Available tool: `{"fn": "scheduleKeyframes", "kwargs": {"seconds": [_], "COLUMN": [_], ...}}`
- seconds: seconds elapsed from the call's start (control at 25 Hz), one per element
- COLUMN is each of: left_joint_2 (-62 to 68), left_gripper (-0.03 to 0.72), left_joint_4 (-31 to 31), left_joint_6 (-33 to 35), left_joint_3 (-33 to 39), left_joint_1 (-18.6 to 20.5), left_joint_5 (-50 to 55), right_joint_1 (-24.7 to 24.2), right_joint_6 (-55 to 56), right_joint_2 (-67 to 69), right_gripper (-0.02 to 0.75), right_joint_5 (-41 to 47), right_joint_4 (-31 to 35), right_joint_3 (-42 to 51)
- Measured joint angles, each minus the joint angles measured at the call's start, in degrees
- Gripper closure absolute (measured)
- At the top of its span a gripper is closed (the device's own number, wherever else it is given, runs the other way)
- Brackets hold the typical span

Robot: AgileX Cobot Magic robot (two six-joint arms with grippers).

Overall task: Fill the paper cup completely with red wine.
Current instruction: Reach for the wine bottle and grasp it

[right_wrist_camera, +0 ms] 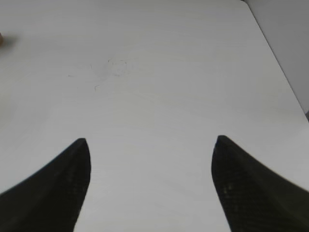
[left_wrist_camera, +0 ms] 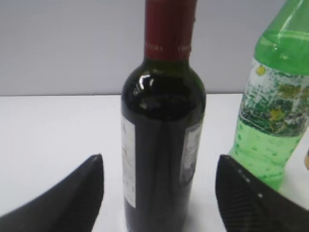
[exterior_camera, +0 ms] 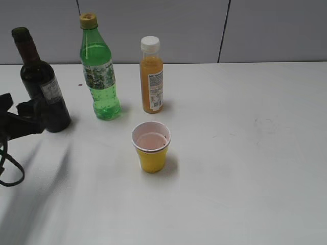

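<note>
The dark red wine bottle is widest below a slim neck [exterior_camera: 26,47], so my left gripper should pick the bottle up around its wide body [exterior_camera: 50,101] next.
The yellow paper cup [exterior_camera: 152,148] stands upright and empty at the table's middle. The dark wine bottle [exterior_camera: 43,87] stands upright at the far left; it also shows in the left wrist view [left_wrist_camera: 161,145], with a dark red neck band. My left gripper [exterior_camera: 33,115] is open, its fingers [left_wrist_camera: 159,166] on either side of the bottle's lower body with gaps on both sides. My right gripper [right_wrist_camera: 150,145] is open and empty above bare table. It is out of the exterior view.
A green soda bottle [exterior_camera: 99,71] stands right of the wine bottle and shows in the left wrist view [left_wrist_camera: 275,111]. An orange juice bottle [exterior_camera: 152,76] stands behind the cup. The table's right edge [right_wrist_camera: 280,67] shows in the right wrist view.
</note>
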Motion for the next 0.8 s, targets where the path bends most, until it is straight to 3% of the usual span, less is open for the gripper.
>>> {"fn": "scheduleKeyframes", "kwargs": {"seconds": [0.2,0.48,0.8], "left_joint_2": [6.59,8.64,9.57], "left_gripper": [0.034,-0.004,-0.004], "left_joint_4": [7.61,2.37,0.26], "left_joint_6": [-1.15,-3.61,-4.25], "left_joint_3": [-0.91,-1.93,-8.62], "left_joint_1": [-0.01,-0.06,-0.06], "left_joint_5": [-1.53,-1.74,-1.93], "right_joint_1": [0.00,0.00,0.00], "right_joint_6": [0.00,0.00,0.00], "right_joint_2": [0.00,0.00,0.00], "right_gripper": [0.148,0.148,0.148], "right_joint_5": [0.00,0.00,0.00], "right_joint_4": [0.00,-0.05,-0.11], "right_joint_3": [0.00,0.00,0.00]}}
